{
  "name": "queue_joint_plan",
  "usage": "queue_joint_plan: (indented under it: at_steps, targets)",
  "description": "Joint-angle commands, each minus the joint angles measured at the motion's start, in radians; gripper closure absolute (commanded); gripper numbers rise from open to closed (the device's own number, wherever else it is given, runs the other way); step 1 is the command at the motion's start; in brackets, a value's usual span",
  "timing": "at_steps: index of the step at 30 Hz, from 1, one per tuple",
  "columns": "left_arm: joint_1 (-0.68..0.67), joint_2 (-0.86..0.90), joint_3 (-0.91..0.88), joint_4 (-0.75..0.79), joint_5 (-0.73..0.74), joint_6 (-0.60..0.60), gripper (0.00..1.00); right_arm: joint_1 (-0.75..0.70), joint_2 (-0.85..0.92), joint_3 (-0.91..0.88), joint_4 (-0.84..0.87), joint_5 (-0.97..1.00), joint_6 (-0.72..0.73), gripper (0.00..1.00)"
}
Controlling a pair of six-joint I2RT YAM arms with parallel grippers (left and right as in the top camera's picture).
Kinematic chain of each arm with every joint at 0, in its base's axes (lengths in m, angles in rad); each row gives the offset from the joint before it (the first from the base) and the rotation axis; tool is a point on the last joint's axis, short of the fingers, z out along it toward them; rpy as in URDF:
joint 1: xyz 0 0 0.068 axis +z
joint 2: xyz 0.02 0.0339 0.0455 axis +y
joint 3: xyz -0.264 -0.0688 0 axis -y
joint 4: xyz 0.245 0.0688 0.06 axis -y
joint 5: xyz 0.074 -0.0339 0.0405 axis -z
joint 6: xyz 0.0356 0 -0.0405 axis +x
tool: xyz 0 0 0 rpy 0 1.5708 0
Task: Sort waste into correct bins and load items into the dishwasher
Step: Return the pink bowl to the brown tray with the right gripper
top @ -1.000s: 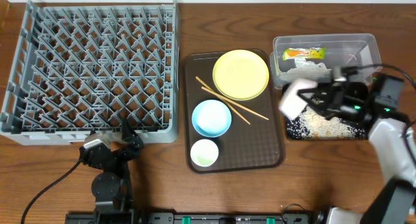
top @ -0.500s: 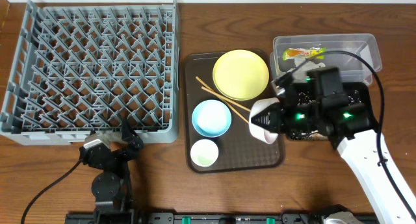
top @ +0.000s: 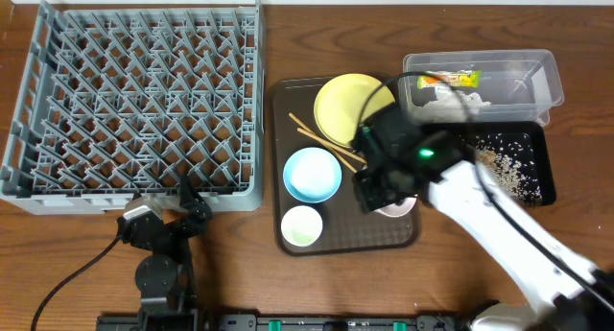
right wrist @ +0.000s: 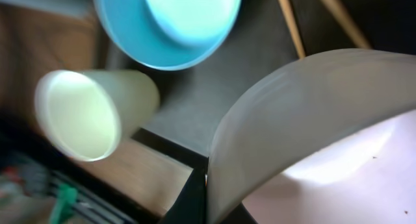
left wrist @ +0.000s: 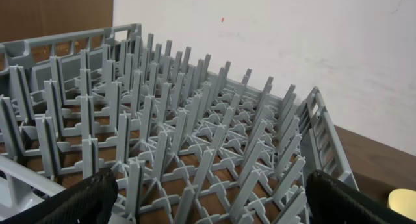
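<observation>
The white bowl (top: 397,207) hangs tilted above the brown serving tray and would drop, so my right gripper keeps holding it for now.
My right gripper (top: 382,192) is shut on the rim of the white bowl (top: 397,207), which fills the right wrist view (right wrist: 318,139), low over the brown serving tray (top: 379,237). The light blue bowl (top: 312,174), small white cup (top: 302,224), yellow plate (top: 345,108) and chopsticks (top: 317,139) lie on that tray. The clear tub (top: 537,77) holds the green-yellow wrapper (top: 451,79) and white tissue (top: 443,103). The black tray (top: 518,163) holds rice scraps. My left gripper (top: 187,204) is open beside the grey dish rack (top: 134,101).
The dish rack's pegs (left wrist: 195,133) fill the left wrist view. The blue bowl (right wrist: 169,23) and the cup (right wrist: 84,113) show in the right wrist view. Bare wooden table lies in front of the rack and tray.
My right arm has carried the white bowl left from over the black tray to the brown serving tray. Rice scraps now lie in the black tray. The left arm has not moved.
</observation>
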Motion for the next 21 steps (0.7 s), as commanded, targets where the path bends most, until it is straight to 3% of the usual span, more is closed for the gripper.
queue_joint_plan:
  at_steps: [1, 10, 17, 21]
  targets:
    - [0.006, 0.0, -0.02, -0.036, -0.013, 0.017, 0.07, 0.037, 0.074, 0.008, -0.003, 0.073, -0.023, 0.99]
    - [0.006, 0.0, -0.02, -0.036, -0.013, 0.017, 0.07, 0.047, 0.201, 0.008, -0.004, 0.075, -0.006, 0.99]
    - [0.006, 0.0, -0.02, -0.036, -0.013, 0.018, 0.07, 0.047, 0.206, 0.008, 0.002, 0.075, -0.007, 0.76]
    - [0.006, 0.0, -0.02, -0.036, -0.013, 0.017, 0.07, 0.047, 0.206, 0.008, 0.01, 0.069, -0.006, 0.75]
